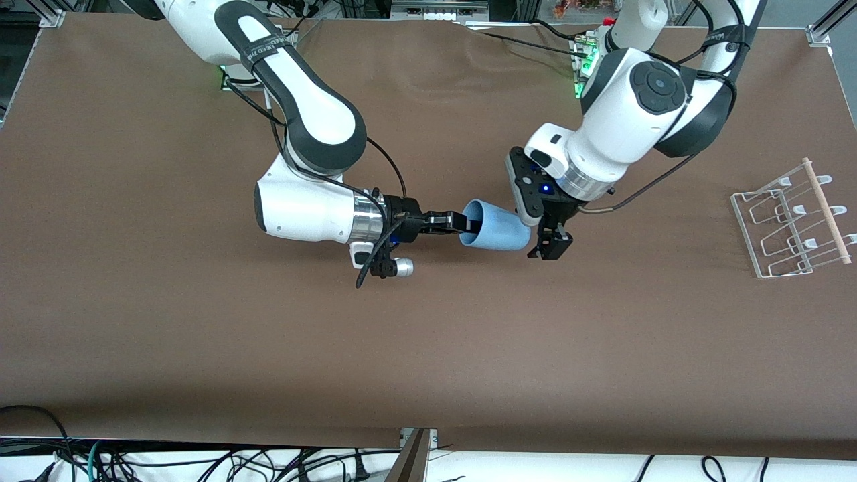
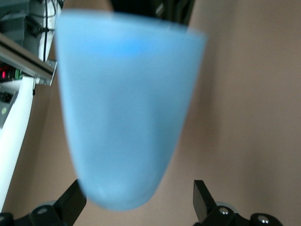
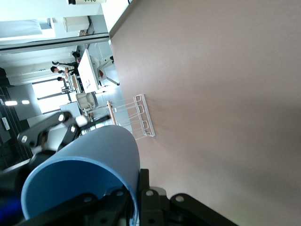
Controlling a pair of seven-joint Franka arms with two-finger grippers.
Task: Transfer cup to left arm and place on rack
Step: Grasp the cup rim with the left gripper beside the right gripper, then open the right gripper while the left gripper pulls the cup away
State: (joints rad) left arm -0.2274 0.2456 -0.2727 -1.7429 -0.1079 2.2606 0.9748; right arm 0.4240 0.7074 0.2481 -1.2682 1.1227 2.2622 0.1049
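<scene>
The left gripper grips the light-blue cup by its base end next, leaving the light-blue cup's open rim free to go onto the rack.
The light-blue cup is held on its side in the air over the middle of the table. My right gripper is shut on its rim, one finger inside and one outside, as the right wrist view shows. My left gripper is at the cup's base end. In the left wrist view the cup fills the frame, and its base sits between the open fingers of the left gripper without touching them. The rack stands at the left arm's end of the table.
The rack also shows in the right wrist view, its wooden rod running along one side. The brown table lies under both grippers. Cables hang over the table's edge nearest the front camera.
</scene>
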